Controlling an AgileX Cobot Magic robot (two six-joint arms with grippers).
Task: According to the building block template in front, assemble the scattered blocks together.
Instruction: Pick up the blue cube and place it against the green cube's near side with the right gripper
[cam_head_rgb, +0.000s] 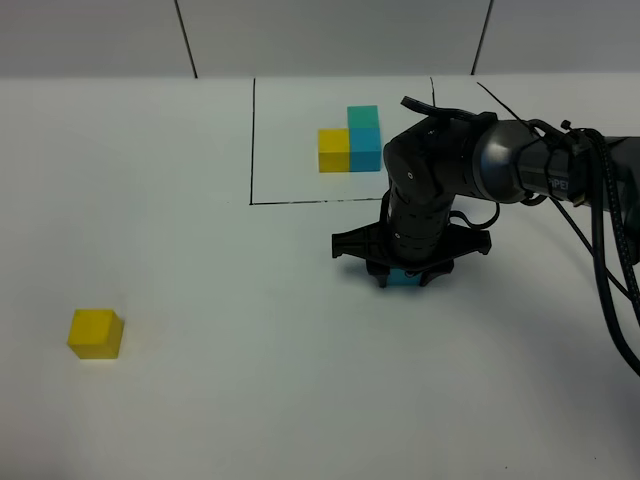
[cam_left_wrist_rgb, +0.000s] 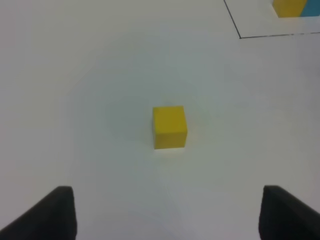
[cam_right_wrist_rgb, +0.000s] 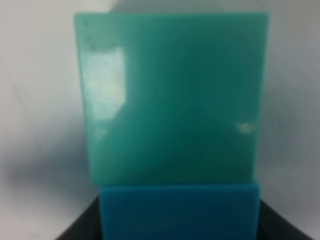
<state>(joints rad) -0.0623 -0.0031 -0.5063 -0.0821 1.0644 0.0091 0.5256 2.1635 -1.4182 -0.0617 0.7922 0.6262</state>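
Observation:
The sky blue cube's lower edge (cam_head_rgb: 403, 284) touches the tabletop, and the cube sits flush against the teal-green cube. The sky blue cube would stay, so my right gripper should open its fingers.
The building block template (cam_head_rgb: 350, 140) is a yellow, blue and teal-green cluster inside a thin black frame at the back; its corner also shows in the left wrist view (cam_left_wrist_rgb: 289, 7). The loose yellow cube (cam_head_rgb: 96, 333) sits alone at the front left. My left gripper (cam_left_wrist_rgb: 167, 215) is open, with the yellow cube (cam_left_wrist_rgb: 170, 127) ahead of it and apart from it. My right gripper (cam_head_rgb: 405, 276) is down at the table in front of the frame, shut on the sky blue cube (cam_head_rgb: 404, 280) (cam_right_wrist_rgb: 180, 212). The teal-green cube (cam_right_wrist_rgb: 172, 97) touches the blue one; the arm hides it in the high view.
The black frame line (cam_head_rgb: 315, 201) runs just behind my right gripper. Black cables (cam_head_rgb: 610, 260) trail from the right arm off the right edge. The white table (cam_head_rgb: 230, 330) stretches between the yellow cube and the right gripper.

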